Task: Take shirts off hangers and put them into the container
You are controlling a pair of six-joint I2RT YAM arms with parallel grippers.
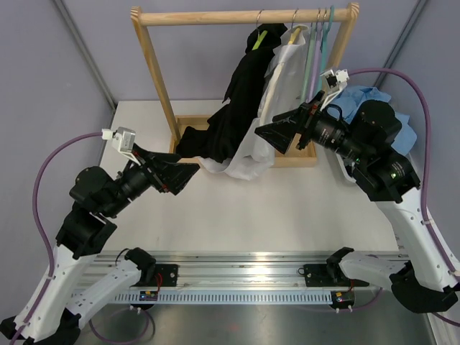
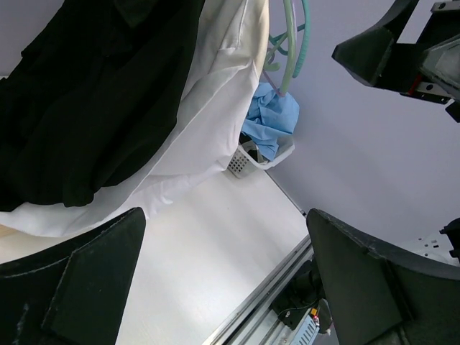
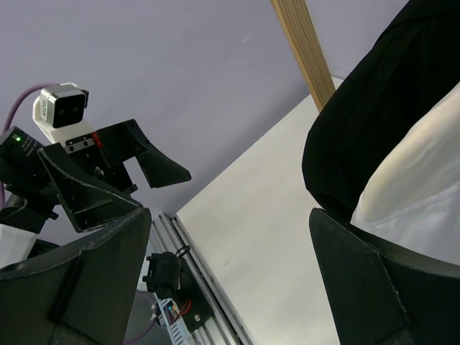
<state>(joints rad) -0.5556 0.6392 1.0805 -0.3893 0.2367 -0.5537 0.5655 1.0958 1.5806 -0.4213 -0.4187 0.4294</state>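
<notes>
The robot's right gripper next needs to grab the white shirt (image 1: 272, 86) at its near shoulder edge below the yellow hanger, so the hanger's hook stays free to take the hanger out.
A black shirt (image 1: 230, 118) hangs on a lime green hanger (image 1: 259, 37) on the wooden rack, with a white shirt (image 1: 272, 86) on a yellow hanger (image 1: 295, 32) right beside it. Both hems drape onto the rack's base. Pale green (image 1: 310, 68), lilac (image 1: 318, 57) and teal (image 1: 328, 36) hangers hang bare. My left gripper (image 1: 185, 176) is open and empty, just left of the black shirt's (image 2: 93, 93) lower edge. My right gripper (image 1: 272, 140) is open and empty, at the white shirt's (image 3: 424, 180) right side. The container (image 2: 248, 159) stands far right.
The wooden rack (image 1: 244, 16) stands at the back with its base tray (image 1: 302, 158) on the table. A light blue garment (image 1: 359, 100) lies in the container behind my right arm. Aluminium rails (image 1: 244, 277) run along the near table edge.
</notes>
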